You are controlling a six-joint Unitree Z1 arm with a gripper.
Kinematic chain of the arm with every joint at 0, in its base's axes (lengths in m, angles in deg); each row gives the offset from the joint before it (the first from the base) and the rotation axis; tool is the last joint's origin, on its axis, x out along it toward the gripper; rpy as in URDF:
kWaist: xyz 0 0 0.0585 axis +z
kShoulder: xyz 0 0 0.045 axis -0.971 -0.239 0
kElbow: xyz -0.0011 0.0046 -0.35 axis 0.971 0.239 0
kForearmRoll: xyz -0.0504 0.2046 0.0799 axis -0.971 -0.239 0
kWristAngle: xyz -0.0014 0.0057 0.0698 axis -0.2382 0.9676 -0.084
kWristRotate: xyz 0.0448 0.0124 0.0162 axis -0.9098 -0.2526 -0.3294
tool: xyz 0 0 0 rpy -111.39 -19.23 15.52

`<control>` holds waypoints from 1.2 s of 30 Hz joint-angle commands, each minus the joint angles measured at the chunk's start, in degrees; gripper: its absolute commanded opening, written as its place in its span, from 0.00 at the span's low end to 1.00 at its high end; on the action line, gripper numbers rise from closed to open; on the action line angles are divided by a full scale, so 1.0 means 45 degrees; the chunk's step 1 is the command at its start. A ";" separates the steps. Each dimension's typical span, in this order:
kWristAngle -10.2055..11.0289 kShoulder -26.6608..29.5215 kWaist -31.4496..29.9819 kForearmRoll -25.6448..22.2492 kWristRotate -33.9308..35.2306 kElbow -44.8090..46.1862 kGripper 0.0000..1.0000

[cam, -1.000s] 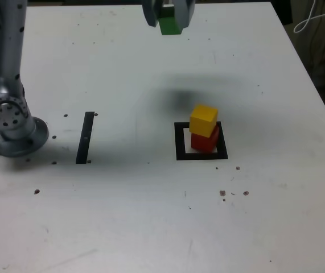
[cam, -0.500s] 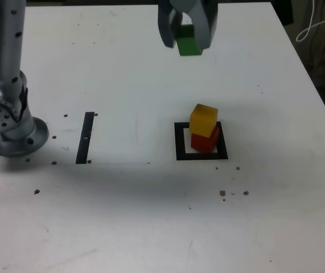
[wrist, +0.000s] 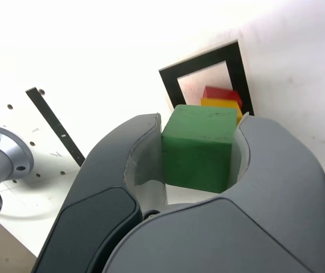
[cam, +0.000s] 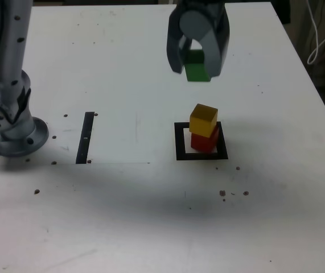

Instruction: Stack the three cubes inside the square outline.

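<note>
The green cube (cam: 197, 69) is not yet over the yellow cube and would fall if I opened now, so my gripper needs to move it about 5 cm across, over the yellow cube, and lower it about 4 cm onto the yellow cube.
My gripper (cam: 197, 63) hangs in the air, shut on the green cube (cam: 197, 69), which shows between the jaws (wrist: 198, 149) in the wrist view too. Below it and slightly nearer the camera, the yellow cube (cam: 203, 119) sits a little askew on the red cube (cam: 205, 140). Both stand inside the square outline (cam: 180, 142) on the white table. In the wrist view the red cube (wrist: 222, 93) and yellow cube (wrist: 222, 104) peek out just past the green one, within the square outline (wrist: 172, 85).
A narrow black strip (cam: 85, 137) lies on the table at the exterior view's left, near the arm's grey base (cam: 11, 128). The table's right edge (cam: 313, 85) borders a dark area with a white cable (cam: 321, 31). Small dark specks dot the surface.
The gripper has carried the green cube toward the exterior view's front and right, closer to the yellow and red stack. The stack has not moved.
</note>
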 commanded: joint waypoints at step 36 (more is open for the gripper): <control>0.0374 -0.1456 -0.1649 0.0247 0.0709 0.0194 0.32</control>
